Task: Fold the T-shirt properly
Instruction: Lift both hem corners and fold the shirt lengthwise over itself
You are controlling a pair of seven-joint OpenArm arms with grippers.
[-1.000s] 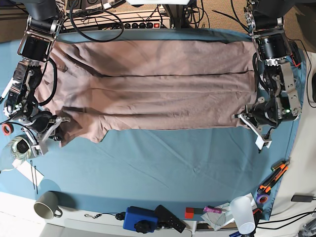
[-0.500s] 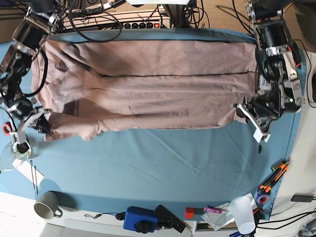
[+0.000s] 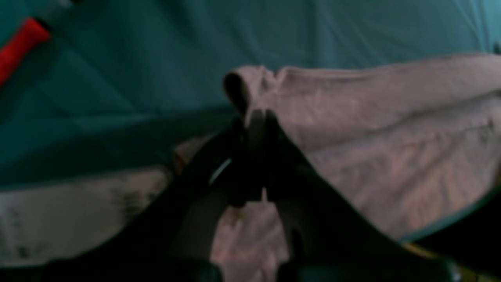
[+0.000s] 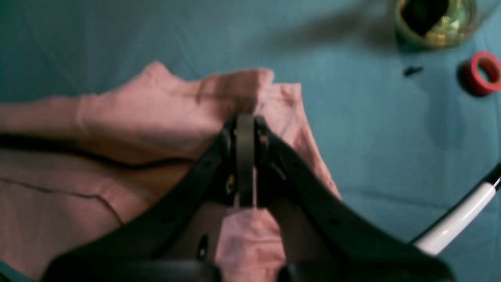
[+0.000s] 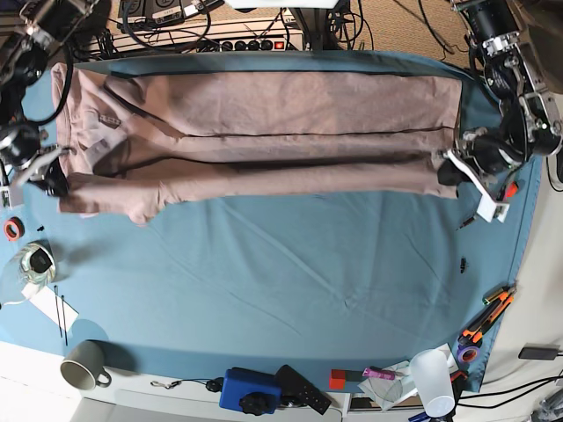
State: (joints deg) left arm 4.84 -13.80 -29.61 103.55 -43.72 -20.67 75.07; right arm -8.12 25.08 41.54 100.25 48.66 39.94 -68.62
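Note:
The T-shirt's held corner point(image 5: 77, 192) point(image 4: 237, 91) hangs short of the shirt's flat layer nearer my base. I should fold the corner about 10 cm back toward my base, over that layer, and lower it about 3 cm before I open my right gripper.
The dusty-pink T-shirt point(image 5: 264, 132) lies stretched across the far half of the blue table cloth point(image 5: 281, 272), folded lengthwise with two long creases. My left gripper point(image 5: 447, 173) is shut on the shirt's near right corner; in the left wrist view its fingers point(image 3: 256, 129) pinch a rolled fabric edge point(image 3: 352, 117). My right gripper point(image 5: 54, 180) is shut on the near left corner by the sleeve; in the right wrist view its fingers point(image 4: 245, 133) clamp pink fabric point(image 4: 156, 113). Both corners are lifted off the cloth.
Left edge: red tape roll point(image 5: 10, 229), glass jar point(image 5: 35, 261), grey mug point(image 5: 84, 365). Front edge: blue box point(image 5: 249, 389), black remote point(image 5: 303, 389), plastic cup point(image 5: 434, 378). Orange-handled tools point(image 5: 488, 312) at right. Cables and a power strip point(image 5: 246, 40) lie behind the table.
Both grippers have moved away from the table's front edge, carrying the shirt's near edge with them. The shirt now looks narrower and pulled tauter lengthwise.

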